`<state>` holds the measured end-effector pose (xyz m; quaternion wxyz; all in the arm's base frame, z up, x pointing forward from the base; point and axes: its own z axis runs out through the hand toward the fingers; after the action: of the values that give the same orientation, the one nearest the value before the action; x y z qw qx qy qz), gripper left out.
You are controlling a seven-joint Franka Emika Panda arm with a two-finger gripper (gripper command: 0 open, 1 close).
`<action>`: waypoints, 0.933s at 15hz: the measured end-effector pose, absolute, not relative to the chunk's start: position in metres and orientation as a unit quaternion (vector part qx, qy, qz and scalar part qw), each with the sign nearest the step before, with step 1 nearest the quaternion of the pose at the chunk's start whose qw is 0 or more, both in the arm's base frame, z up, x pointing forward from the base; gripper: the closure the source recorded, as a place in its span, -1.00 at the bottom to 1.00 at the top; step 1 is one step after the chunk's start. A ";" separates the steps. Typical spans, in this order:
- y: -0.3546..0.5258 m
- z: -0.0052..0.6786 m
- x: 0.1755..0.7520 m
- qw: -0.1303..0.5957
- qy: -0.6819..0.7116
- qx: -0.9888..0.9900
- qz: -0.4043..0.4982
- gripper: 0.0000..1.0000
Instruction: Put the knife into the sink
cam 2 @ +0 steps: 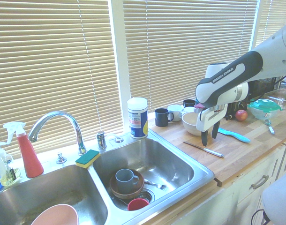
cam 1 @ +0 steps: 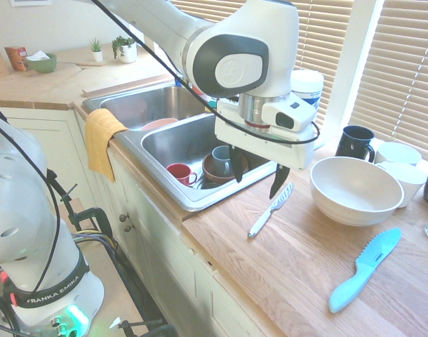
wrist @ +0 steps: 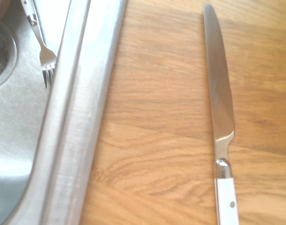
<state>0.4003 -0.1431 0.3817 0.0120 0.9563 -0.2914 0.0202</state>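
The knife's silver blade (cam 2: 193, 145) lies bare on the wooden counter, so my gripper should grab the knife by its white handle (cam 2: 214, 152) next. Then the knife can go into the sink.
The knife (cam 1: 269, 210) is slim, with a silver blade and a white handle. It lies flat on the wooden counter just right of the sink (cam 1: 193, 202), roughly parallel to the sink's rim. My gripper (cam 1: 257, 184) hangs open above the counter, over the strip between the rim and the knife, with nothing between its fingers. From the other side, the gripper (cam 2: 208, 138) hovers just above the knife (cam 2: 204, 149), beside the sink (cam 2: 199, 172). The wrist view shows the knife (wrist: 220, 108) lengthwise on the wood next to the sink's steel rim (wrist: 77, 117).
The near basin holds a red cup (cam 1: 180, 173), a grey mug in a brown bowl (cam 1: 221, 165) and a fork (wrist: 44, 56). A white bowl (cam 1: 354, 189), a teal plastic knife (cam 1: 365, 270) and mugs (cam 1: 354, 142) sit right of the gripper. A yellow cloth (cam 1: 102, 137) hangs over the front edge.
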 end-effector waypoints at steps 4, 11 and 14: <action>-0.152 0.360 0.402 0.014 -0.293 0.956 0.012 -1.00; -0.162 0.327 0.404 0.018 -0.299 0.954 0.002 -1.00; -0.164 0.318 0.405 0.021 -0.298 0.954 -0.003 -1.00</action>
<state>0.4050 -0.1637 0.3176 0.0213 0.9543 -0.2981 -0.0026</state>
